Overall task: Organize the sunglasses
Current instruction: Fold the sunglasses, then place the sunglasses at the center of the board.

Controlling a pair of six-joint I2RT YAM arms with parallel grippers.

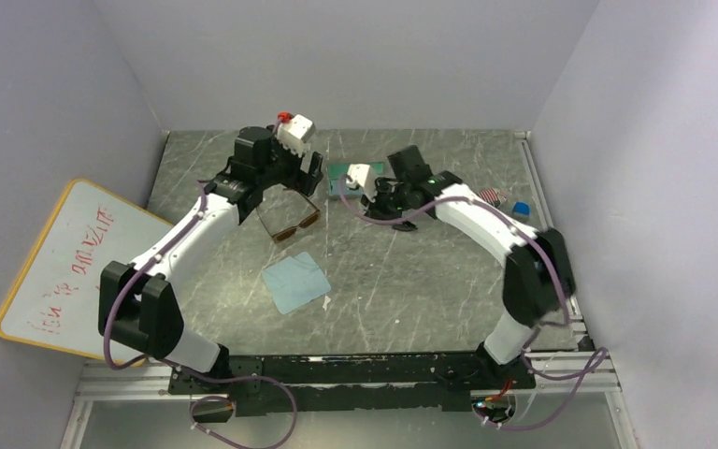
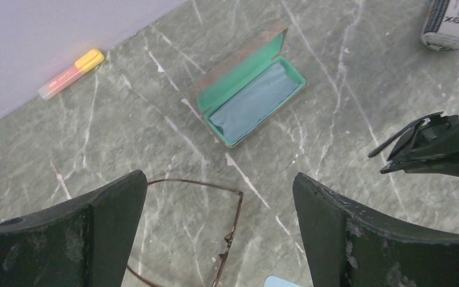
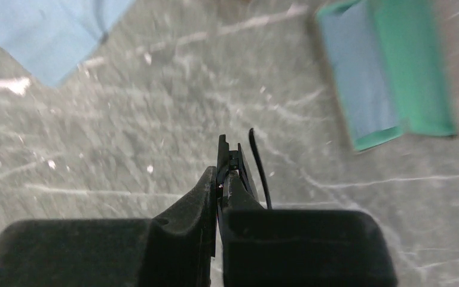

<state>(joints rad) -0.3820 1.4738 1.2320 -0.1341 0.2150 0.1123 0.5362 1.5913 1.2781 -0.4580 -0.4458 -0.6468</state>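
Observation:
The black sunglasses hang above marble beside the open case [image 1: 341,178] and would fall if I opened now, so my right gripper should lower the sunglasses about 9 cm and move about 3 cm back toward my base first, then let go.
The thin-frame sunglasses [image 1: 292,223] with brown-amber lenses lie open on the marble table, and in the left wrist view [image 2: 227,230] they sit below and between my fingers. My left gripper [image 1: 299,182] [image 2: 218,179] is open and empty above them. My right gripper [image 1: 374,201] [image 3: 222,179] is shut on the black sunglasses [image 3: 232,156], folded and held a little above the table; they also show at the right of the left wrist view [image 2: 412,140]. An open case [image 1: 341,178] [image 2: 251,98] [image 3: 394,78] with green lining holds a blue cloth.
A light-blue cloth [image 1: 296,281] [image 3: 66,30] lies in front of the thin-frame pair. A grey printed case [image 2: 451,21] lies at the far right. A marker [image 2: 72,73] lies by the back wall. A whiteboard [image 1: 65,267] leans at the left. A blue block [image 1: 521,210] sits near the right wall.

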